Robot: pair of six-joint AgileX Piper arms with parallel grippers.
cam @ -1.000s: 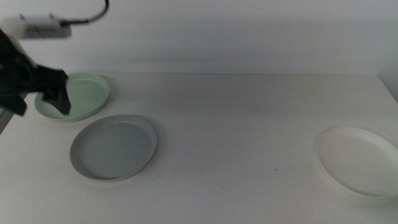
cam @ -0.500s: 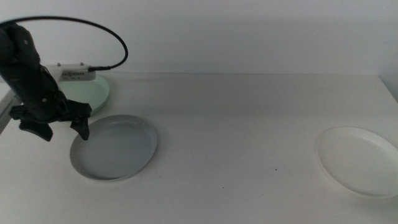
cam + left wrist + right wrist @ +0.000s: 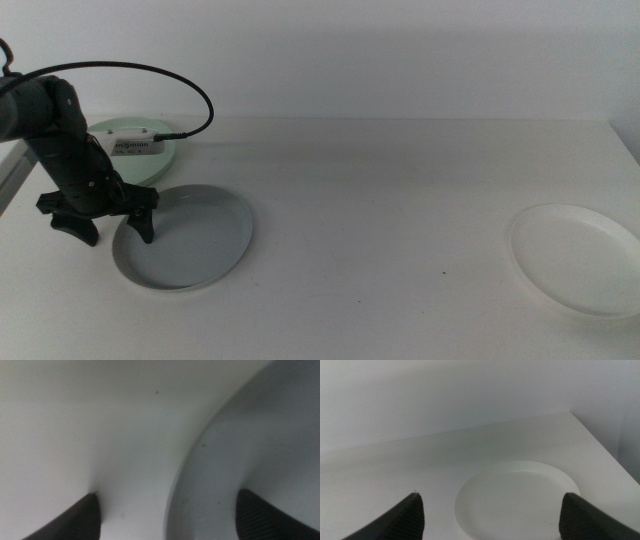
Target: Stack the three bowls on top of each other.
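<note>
My left gripper takes hold of the grey plate by its thin raised rim (image 3: 120, 232) (image 3: 172, 502) next, since the plate spreads far wider than the open fingers.
The grey plate (image 3: 185, 236) lies on the table at the left. My left gripper (image 3: 118, 233) is open and straddles its left rim, one jaw inside the plate and one outside on the table; the left wrist view shows that rim (image 3: 182, 475) between the jaws. The mint green plate (image 3: 158, 150) lies behind it, partly hidden by the left arm. The white plate (image 3: 578, 258) lies at the right; the right wrist view shows it (image 3: 517, 492) ahead of my open, empty right gripper (image 3: 490, 510), which is out of the middle view.
The white table (image 3: 400, 200) ends at a pale wall at the back. Its left edge runs close to the left arm. A black cable (image 3: 190, 85) arcs over the left arm.
My left gripper has moved from the mint green plate toward the front and down to the grey plate's left rim. The plates have not moved.
</note>
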